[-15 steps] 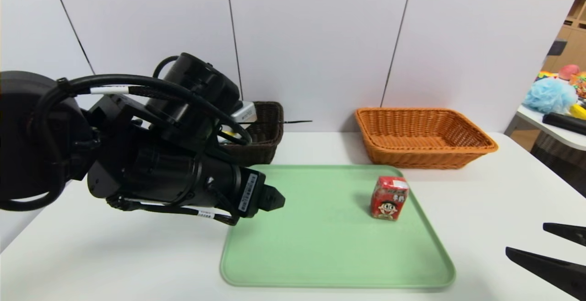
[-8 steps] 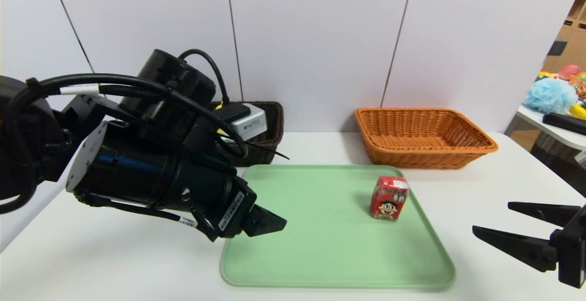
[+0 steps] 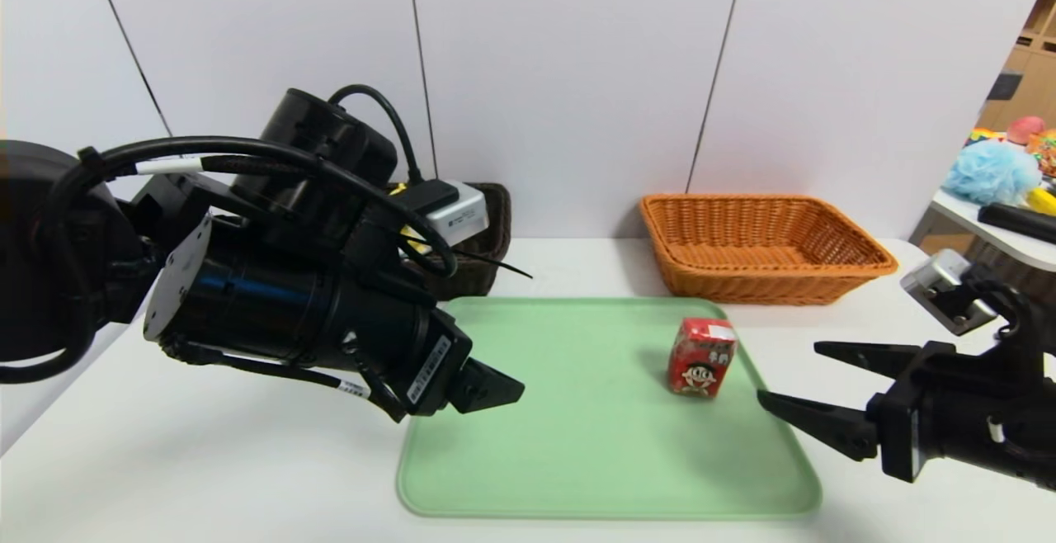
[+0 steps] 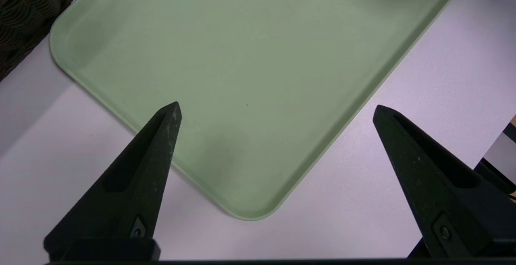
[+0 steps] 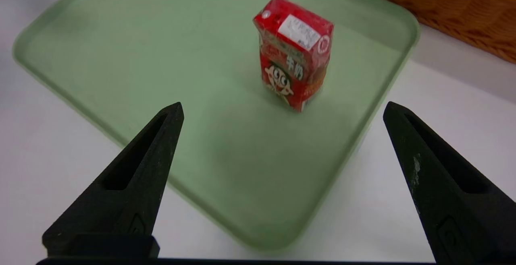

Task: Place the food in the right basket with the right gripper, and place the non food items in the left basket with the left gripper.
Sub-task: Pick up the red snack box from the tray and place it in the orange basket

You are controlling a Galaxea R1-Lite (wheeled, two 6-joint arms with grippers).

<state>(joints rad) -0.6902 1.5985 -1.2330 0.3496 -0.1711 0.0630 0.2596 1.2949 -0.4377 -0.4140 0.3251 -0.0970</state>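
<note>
My right gripper grabs the milk carton by its body below the labeled top (image 3: 700,361) next, to place this food in the orange basket (image 3: 763,246).
A small red milk carton (image 3: 702,358) (image 5: 293,52) with a cartoon face stands upright on the right half of the green tray (image 3: 577,444) (image 5: 121,47) (image 4: 242,35). My right gripper (image 3: 788,378) (image 5: 282,110) is open at the tray's right edge, its fingertips a short way right of the carton, not touching it. My left gripper (image 3: 505,386) (image 4: 276,110) is open and empty, hovering over the tray's near left corner. The orange right basket (image 3: 763,246) (image 5: 455,11) stands behind the tray. The dark brown left basket (image 3: 474,238) (image 4: 28,19) is largely hidden behind my left arm.
A white wall runs close behind both baskets. A side table at the far right carries a blue bath sponge (image 3: 990,173) and other items. White tabletop surrounds the tray on all sides.
My right gripper has come in from the lower right corner toward the carton, lowering and moving left. My left arm has stayed hovering over the tray's left edge.
</note>
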